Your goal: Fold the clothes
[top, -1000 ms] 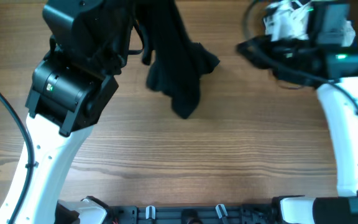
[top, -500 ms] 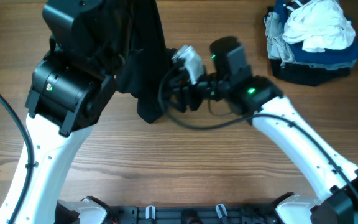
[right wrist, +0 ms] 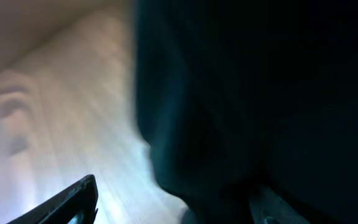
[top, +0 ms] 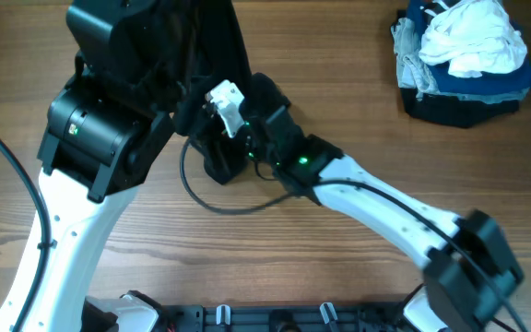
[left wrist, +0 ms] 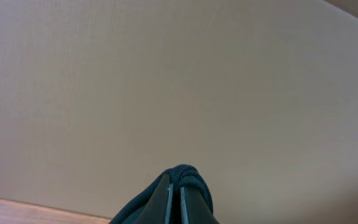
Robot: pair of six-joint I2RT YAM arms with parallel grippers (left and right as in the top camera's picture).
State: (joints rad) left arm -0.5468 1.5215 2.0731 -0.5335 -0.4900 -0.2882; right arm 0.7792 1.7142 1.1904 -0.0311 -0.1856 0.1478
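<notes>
My right gripper will next spread the black T-shirt (top: 231,46) for folding, so it will grab its low hanging end (top: 223,164), away from the left gripper's hem.
The clothes are a black T-shirt (top: 231,46) hanging bunched from high on the left down to the table. In the left wrist view my left gripper (left wrist: 174,198) is shut on a rolled black hem of the T-shirt (left wrist: 190,177), held up against a plain wall. My right gripper (top: 208,146) has reached across to the low end of the hanging cloth. In the right wrist view the right gripper (right wrist: 173,208) stands open. Dark cloth (right wrist: 247,93) fills the right side between its fingers, and wood shows on the left.
A heap of white, grey and blue garments (top: 464,55) lies at the back right of the wooden table (top: 358,138). A black cable (top: 201,198) loops below the right wrist. The left arm's large black housing (top: 109,101) stands at the left.
My right arm has swung from the garment heap across to the hanging T-shirt, and its jaws have opened wide. The shirt's low end has shifted left. The left gripper has stayed shut.
</notes>
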